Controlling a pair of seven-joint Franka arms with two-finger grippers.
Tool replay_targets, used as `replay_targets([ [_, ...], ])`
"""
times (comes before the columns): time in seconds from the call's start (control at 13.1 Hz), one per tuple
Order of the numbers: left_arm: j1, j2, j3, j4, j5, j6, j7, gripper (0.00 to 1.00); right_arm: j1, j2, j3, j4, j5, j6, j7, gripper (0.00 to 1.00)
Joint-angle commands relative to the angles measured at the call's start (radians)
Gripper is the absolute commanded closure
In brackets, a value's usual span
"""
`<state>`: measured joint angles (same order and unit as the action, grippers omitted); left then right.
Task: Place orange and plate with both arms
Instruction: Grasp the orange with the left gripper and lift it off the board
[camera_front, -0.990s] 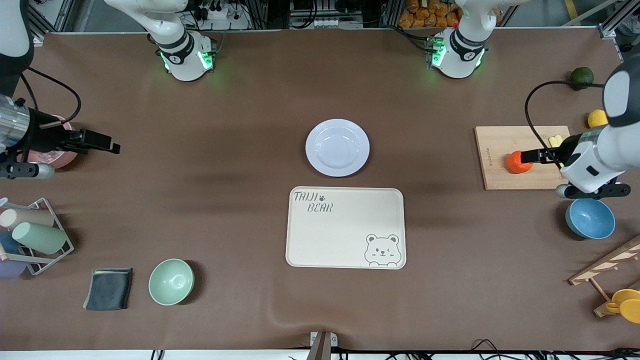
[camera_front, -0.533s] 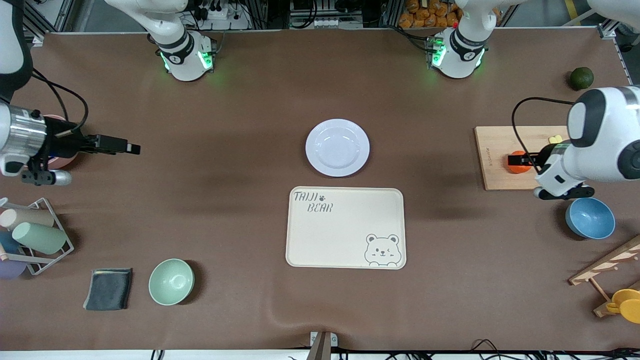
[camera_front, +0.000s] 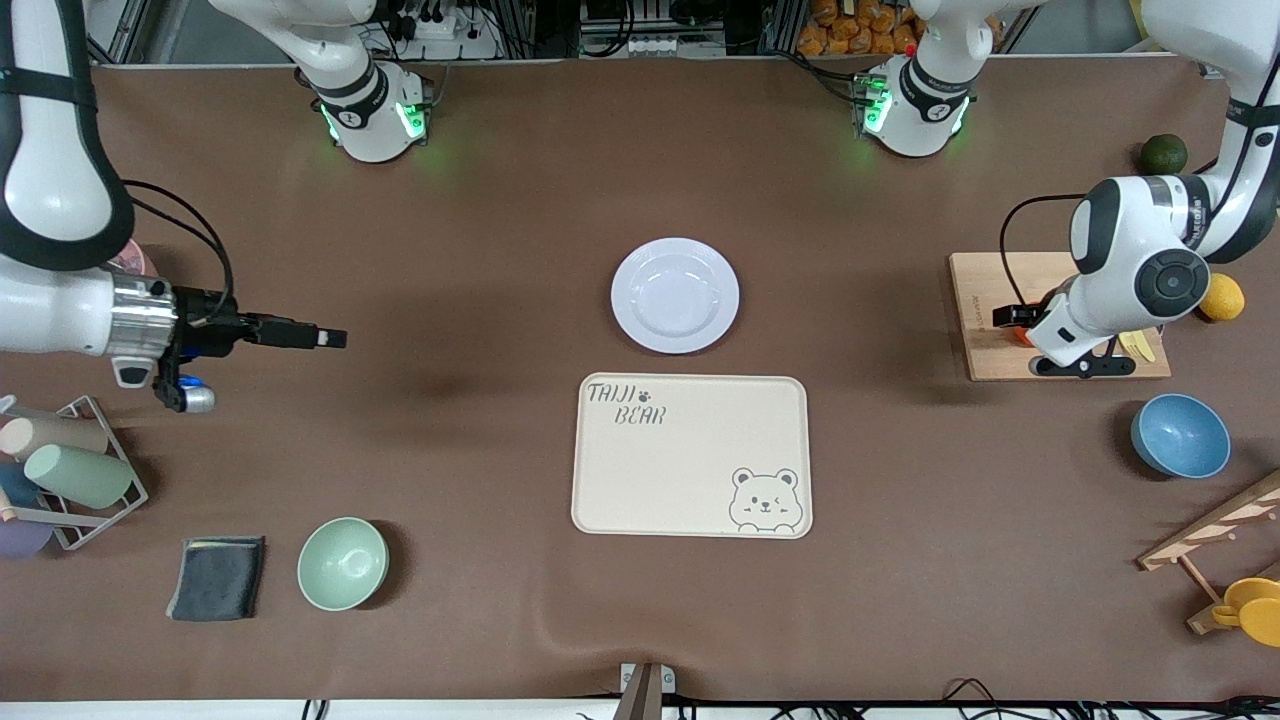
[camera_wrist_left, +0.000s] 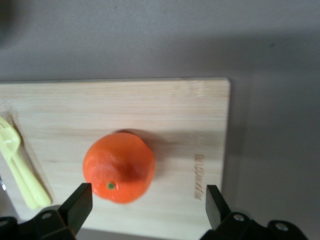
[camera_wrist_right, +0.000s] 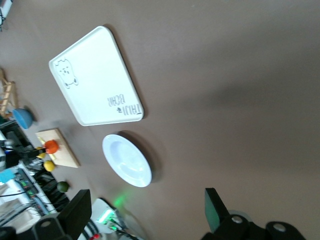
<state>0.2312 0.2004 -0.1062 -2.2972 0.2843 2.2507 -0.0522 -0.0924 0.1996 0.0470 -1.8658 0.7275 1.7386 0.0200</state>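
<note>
The orange needs to go on the white plate (camera_front: 675, 295). My left gripper should pick up the orange by its round sides next.
The orange (camera_wrist_left: 119, 167) rests on a wooden cutting board (camera_front: 985, 290) at the left arm's end of the table. My left gripper (camera_front: 1005, 317) hovers over it, open. The fruit lies just off one fingertip (camera_wrist_left: 80, 204) and nothing is gripped. In the front view the left hand covers nearly all of the orange. The plate (camera_front: 675, 295), white with a lavender tint, lies empty at the table's middle. My right gripper (camera_front: 335, 339) is open and empty above bare table toward the right arm's end, pointing at the plate (camera_wrist_right: 126, 160).
A cream bear-printed tray (camera_front: 690, 455) lies beside the plate, nearer the front camera. A blue bowl (camera_front: 1180, 436), a yellow fruit (camera_front: 1222, 297) and a dark green fruit (camera_front: 1164, 154) surround the board. A green bowl (camera_front: 342, 563), a dark cloth (camera_front: 217, 577) and a cup rack (camera_front: 70, 470) sit at the right arm's end.
The left hand has swung across the board toward the table's middle and now covers the orange. The right gripper has travelled from the table's end toward the plate. Both stayed open.
</note>
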Motion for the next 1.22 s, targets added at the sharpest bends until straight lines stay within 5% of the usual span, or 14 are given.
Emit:
replay_targets([
  [0.0,0.039,-0.026,-0.012,-0.059,0.076,0.069,-0.011,0.00,0.002,0.004,0.001,-0.049,0.090,0.024,0.000,0.00],
  [0.53,0.065,0.043,-0.010,-0.059,0.144,0.147,-0.011,0.00,-0.010,0.064,-0.001,-0.130,0.312,0.024,-0.158,0.00],
  [0.91,0.099,0.085,-0.010,-0.059,0.216,0.196,-0.011,0.00,-0.001,0.080,0.001,-0.160,0.357,0.054,-0.205,0.00],
  [0.99,0.099,0.088,-0.010,-0.059,0.216,0.202,-0.011,0.25,0.002,0.087,0.001,-0.168,0.372,0.067,-0.231,0.00],
  [1.07,0.097,0.086,-0.012,-0.057,0.216,0.201,-0.012,0.63,0.009,0.096,0.001,-0.171,0.384,0.070,-0.251,0.00],
  [1.14,0.097,0.082,-0.013,-0.056,0.216,0.201,-0.012,0.85,0.014,0.101,0.001,-0.171,0.392,0.071,-0.253,0.00],
])
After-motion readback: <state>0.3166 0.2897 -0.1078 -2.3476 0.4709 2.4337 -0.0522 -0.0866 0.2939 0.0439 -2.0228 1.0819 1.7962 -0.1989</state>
